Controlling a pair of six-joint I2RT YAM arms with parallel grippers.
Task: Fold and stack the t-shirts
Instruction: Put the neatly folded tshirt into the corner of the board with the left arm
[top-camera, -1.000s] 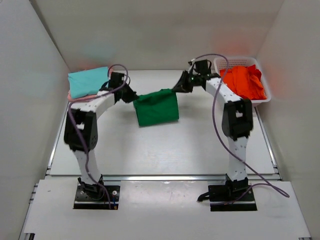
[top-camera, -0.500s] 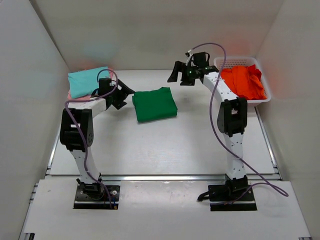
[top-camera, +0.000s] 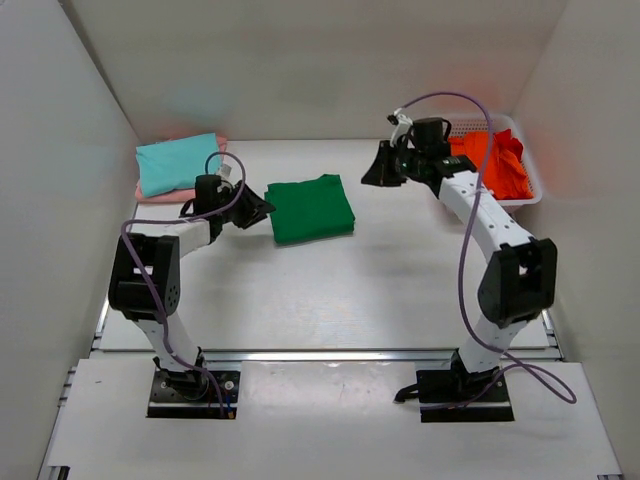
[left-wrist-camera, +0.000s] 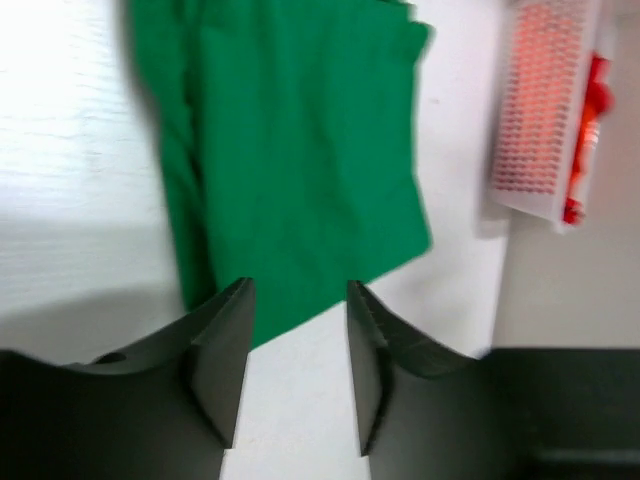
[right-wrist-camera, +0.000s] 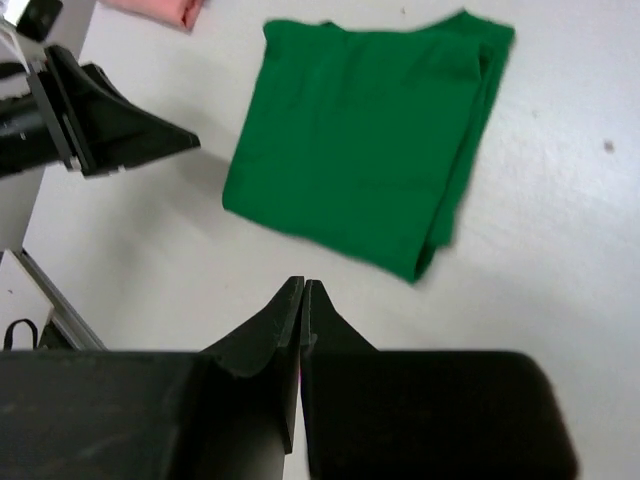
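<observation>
I will next use my left gripper to grab the folded green t-shirt's edge nearest the teal t-shirt, layers together, and stack it there.
A dark green t-shirt (top-camera: 311, 208) lies folded flat in the middle of the table, also seen in the left wrist view (left-wrist-camera: 300, 170) and the right wrist view (right-wrist-camera: 370, 150). At the back left a folded teal t-shirt (top-camera: 178, 163) rests on a pale pink t-shirt (top-camera: 150, 192). An orange-red t-shirt (top-camera: 500, 165) lies crumpled in the basket. My left gripper (top-camera: 262, 210) (left-wrist-camera: 298, 290) stands open and empty just left of the green shirt. My right gripper (top-camera: 372, 175) (right-wrist-camera: 303, 285) is shut on nothing, above and right of the green shirt.
The white lattice basket (top-camera: 530, 192) stands at the back right corner, its side showing in the left wrist view (left-wrist-camera: 540, 110). White walls close in the table on the left, back and right. A metal rail (top-camera: 330, 353) runs along the near edge.
Both grippers have let go of the green shirt, which now lies flat. The right gripper has drawn back to the right and shut. The left gripper has moved a little toward the near edge and opened.
</observation>
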